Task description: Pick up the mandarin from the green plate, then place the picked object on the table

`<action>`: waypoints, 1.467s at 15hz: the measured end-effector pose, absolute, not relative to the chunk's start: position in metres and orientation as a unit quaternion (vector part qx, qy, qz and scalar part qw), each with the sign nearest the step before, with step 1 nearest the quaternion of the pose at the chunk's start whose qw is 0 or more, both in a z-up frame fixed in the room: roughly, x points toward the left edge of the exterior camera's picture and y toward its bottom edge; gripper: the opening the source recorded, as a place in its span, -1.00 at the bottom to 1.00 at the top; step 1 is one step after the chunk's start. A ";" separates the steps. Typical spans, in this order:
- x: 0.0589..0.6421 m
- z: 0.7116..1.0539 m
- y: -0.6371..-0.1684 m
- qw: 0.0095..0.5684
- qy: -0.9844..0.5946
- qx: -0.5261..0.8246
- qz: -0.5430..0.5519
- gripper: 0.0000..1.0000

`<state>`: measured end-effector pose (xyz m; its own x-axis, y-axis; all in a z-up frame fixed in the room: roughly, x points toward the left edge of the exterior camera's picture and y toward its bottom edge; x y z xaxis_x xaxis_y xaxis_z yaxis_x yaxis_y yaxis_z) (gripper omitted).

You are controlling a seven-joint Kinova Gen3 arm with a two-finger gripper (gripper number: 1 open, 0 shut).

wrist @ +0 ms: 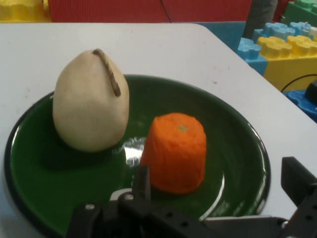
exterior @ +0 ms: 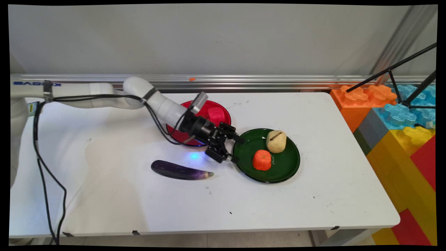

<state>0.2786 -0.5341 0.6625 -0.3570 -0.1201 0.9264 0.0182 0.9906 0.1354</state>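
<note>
My gripper will next grab the orange toy fruit by its plump sides and lift it off the green plate (exterior: 285, 169).
My gripper (exterior: 237, 149) is open and held low over the left rim of a dark green plate (exterior: 285, 169). Its fingers (exterior: 240, 139) straddle the rim and hold nothing. On the plate sits a squat orange fruit (exterior: 262, 160), the thing nearest the gripper, and behind it a beige pear-shaped piece (exterior: 276, 141) with a brown stem. In the hand view the orange fruit (wrist: 176, 151) stands just ahead of the gripper (wrist: 220, 184), slightly left of the middle of the gap, with the beige piece (wrist: 90, 103) farther left on the green plate (wrist: 237, 144).
A red plate (exterior: 223, 111) with a pink-red piece (exterior: 216, 115) lies behind the wrist. A purple eggplant (exterior: 180, 170) lies on the white table (exterior: 313, 209) to the gripper's front left. Large toy bricks (exterior: 400, 139) and a black stand (exterior: 404, 83) border the right side.
</note>
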 end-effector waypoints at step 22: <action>0.210 0.634 -0.560 0.562 -0.825 0.000 -0.054 -1.00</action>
